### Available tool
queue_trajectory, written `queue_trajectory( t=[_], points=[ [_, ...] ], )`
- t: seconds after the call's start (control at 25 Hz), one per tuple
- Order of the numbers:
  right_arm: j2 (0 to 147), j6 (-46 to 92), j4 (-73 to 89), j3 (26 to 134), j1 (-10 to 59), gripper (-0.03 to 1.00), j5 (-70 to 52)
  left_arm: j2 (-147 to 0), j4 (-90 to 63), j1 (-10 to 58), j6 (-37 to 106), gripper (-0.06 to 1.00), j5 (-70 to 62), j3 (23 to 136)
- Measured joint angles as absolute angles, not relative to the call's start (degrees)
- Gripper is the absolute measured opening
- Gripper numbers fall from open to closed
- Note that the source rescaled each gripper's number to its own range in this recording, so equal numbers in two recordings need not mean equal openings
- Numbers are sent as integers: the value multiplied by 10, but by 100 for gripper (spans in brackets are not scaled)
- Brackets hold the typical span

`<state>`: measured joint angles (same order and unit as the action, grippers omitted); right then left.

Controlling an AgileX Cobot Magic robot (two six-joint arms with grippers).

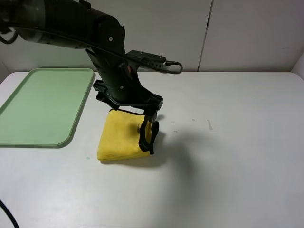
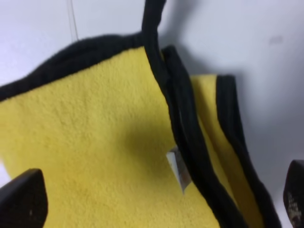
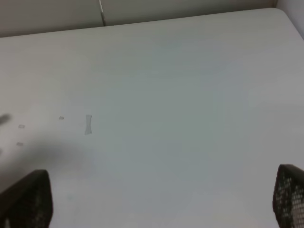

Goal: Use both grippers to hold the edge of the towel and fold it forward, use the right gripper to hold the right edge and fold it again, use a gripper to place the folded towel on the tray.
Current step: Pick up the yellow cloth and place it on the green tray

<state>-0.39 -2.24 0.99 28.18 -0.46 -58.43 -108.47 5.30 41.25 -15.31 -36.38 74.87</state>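
My left gripper grabs the folded towel by its yellow middle [image 1: 124,135] next, to place the towel on the tray [image 1: 42,107].
The yellow towel [image 1: 119,137] lies folded into a small thick rectangle on the white table, just right of the mint-green tray [image 1: 42,107]. My left gripper [image 1: 147,137] hangs over the towel's right edge, pointing down. In the left wrist view the left gripper [image 2: 159,204] is open, its fingertips [image 2: 23,199] wide apart over the yellow cloth [image 2: 95,142]. The black-trimmed edge of the towel [image 2: 183,123] runs in stacked layers between them. My right gripper [image 3: 161,204] is open and empty over bare table. It is out of the exterior high view.
The tray holds nothing. A small white label [image 2: 176,167] sticks out of the towel's trim. Faint marks [image 3: 88,124] dot the table surface. The table's far edge meets a pale wall [image 1: 237,33].
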Motion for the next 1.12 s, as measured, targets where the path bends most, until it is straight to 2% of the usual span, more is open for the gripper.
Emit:
queue_trajectory(
  t=[0.52,0.88,1.12],
  points=[
    [-4,-22,10,282,-5,100,-584,-1052,74,363,-172,100,-412,747],
    [-4,-22,10,282,-5,100,-584,-1064,75,339,-173,100,-352,668],
    [-4,-22,10,282,-5,100,-584,-1104,63,339,-173,100,-315,660]
  ],
)
